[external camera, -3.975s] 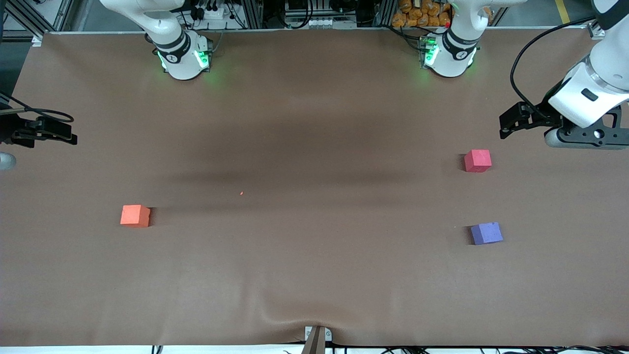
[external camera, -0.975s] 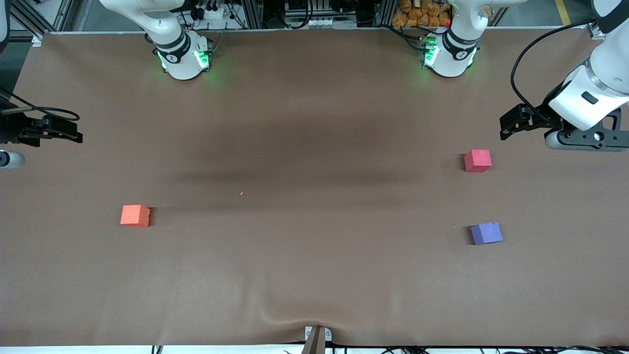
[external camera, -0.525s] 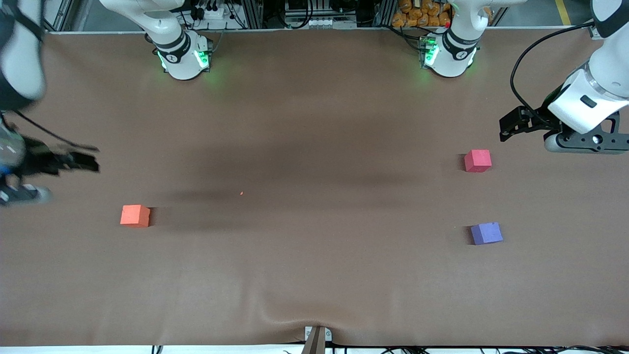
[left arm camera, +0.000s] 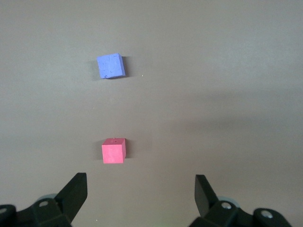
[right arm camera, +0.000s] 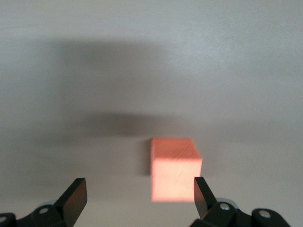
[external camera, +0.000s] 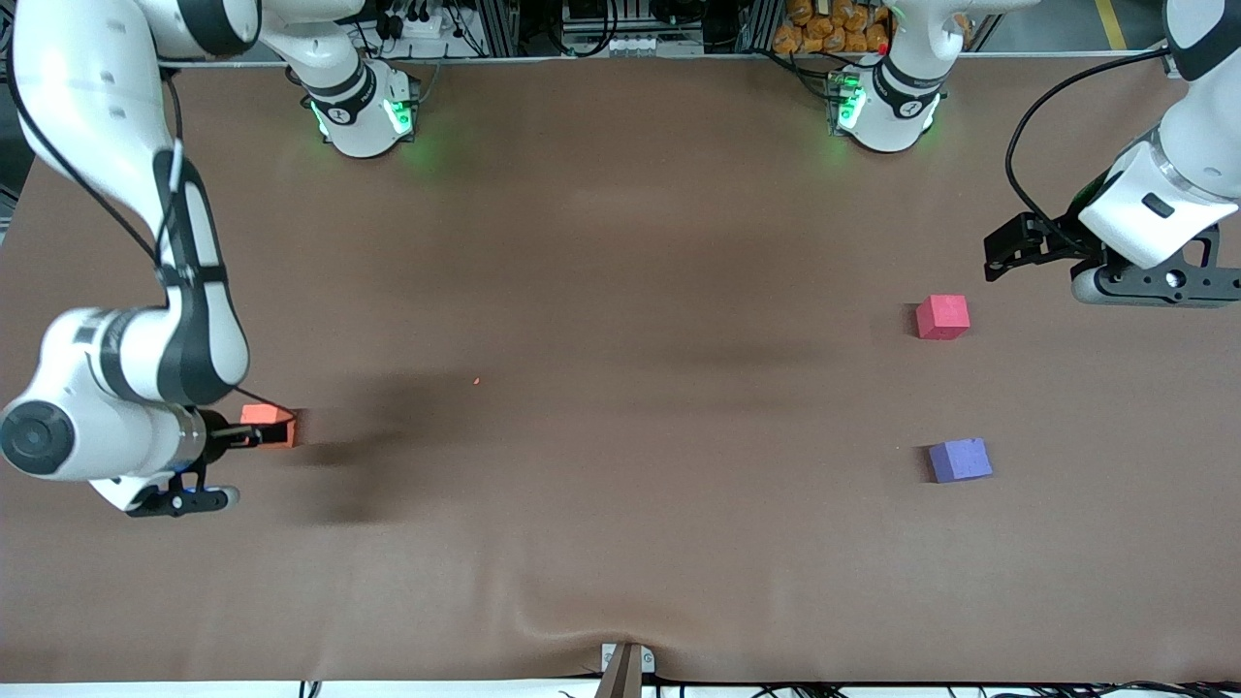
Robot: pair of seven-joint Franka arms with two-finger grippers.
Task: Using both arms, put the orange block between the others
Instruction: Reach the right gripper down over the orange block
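The orange block [external camera: 274,423] needs to go between the pinkish-red cube [external camera: 942,316] and the purple cube, so I should next grab it by opposite sides with my right gripper.
The orange block [external camera: 274,423] lies toward the right arm's end of the table. My right gripper [external camera: 252,436] hangs low right beside it, open and holding nothing. In the right wrist view the orange block [right arm camera: 175,169] sits off-centre in the gap of the right gripper [right arm camera: 138,190], close to one fingertip [right arm camera: 201,189]. The others lie toward the left arm's end: a pinkish-red cube [external camera: 942,316] and, nearer the front camera, a purple cube [external camera: 960,460]. My left gripper [external camera: 1004,254] waits open near the pinkish-red cube [left arm camera: 114,150]; the left wrist view also shows the purple cube [left arm camera: 111,65] past the left gripper [left arm camera: 139,185].
Brown cloth covers the table [external camera: 620,242], with a wrinkle at its near edge [external camera: 572,601]. A tiny orange speck [external camera: 476,381] lies near the middle. The two arm bases [external camera: 364,111] [external camera: 884,107] stand along the edge away from the front camera.
The right arm has swung in from the table's end and dropped its gripper beside the orange block. The left gripper has hardly moved. No block has moved.
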